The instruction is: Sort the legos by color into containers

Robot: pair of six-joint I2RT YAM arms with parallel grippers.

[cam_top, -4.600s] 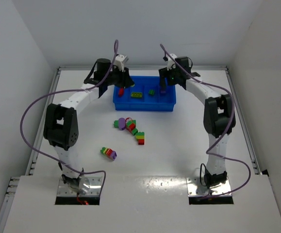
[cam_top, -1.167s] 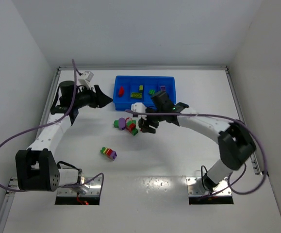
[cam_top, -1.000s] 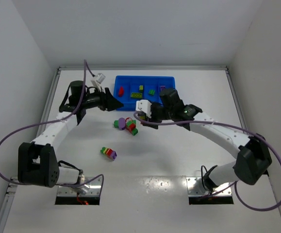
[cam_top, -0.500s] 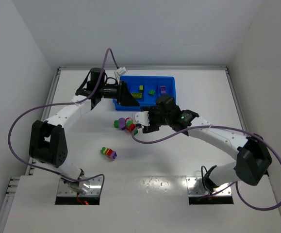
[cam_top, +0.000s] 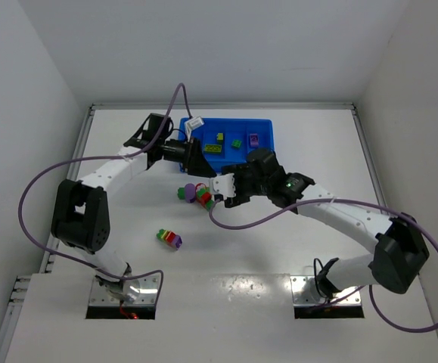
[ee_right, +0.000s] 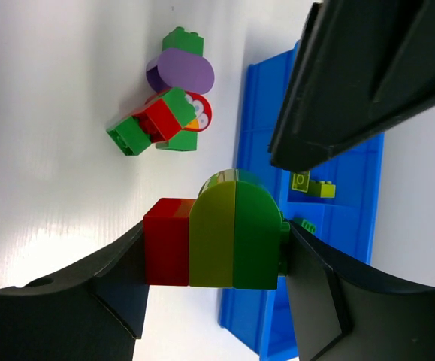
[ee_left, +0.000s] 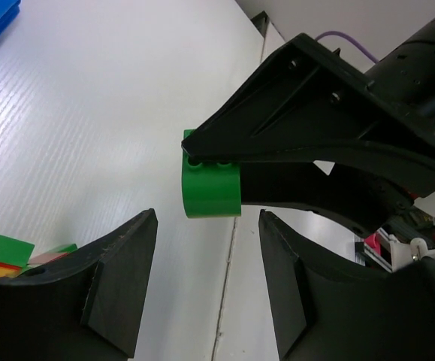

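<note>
I should next use my left gripper to take hold of the lego stack [ee_right: 225,239] by its green end [ee_right: 258,236], so the green can come off and be sorted by color.
My right gripper [ee_right: 217,256] is shut on a red, yellow and green lego stack [ee_right: 225,239], held above the table in front of the blue tray [ee_right: 318,248]. The stack's green end [ee_left: 211,184] shows just beyond the tips of my left gripper [ee_left: 208,278], which stands open with nothing between its fingers. From above, the left gripper [cam_top: 196,160] points at the right gripper [cam_top: 220,190] near the tray's [cam_top: 268,162] front left corner. A loose pile of legos [cam_top: 194,193] lies beside them, and a small stack [cam_top: 169,239] lies nearer. The tray holds yellow [cam_top: 219,138], green [cam_top: 236,143] and purple [cam_top: 253,139] bricks.
The left arm [cam_top: 120,166] covers the tray's left end. Purple cables loop from both arms over the table. White walls close in the table on the left, back and right. The right arm's forearm [cam_top: 340,212] reaches across the middle right.
The left gripper has swung from over the tray's left part to the tray's front left corner, facing the right gripper. The right gripper has moved from over the tray's right end and picked up its stack.
</note>
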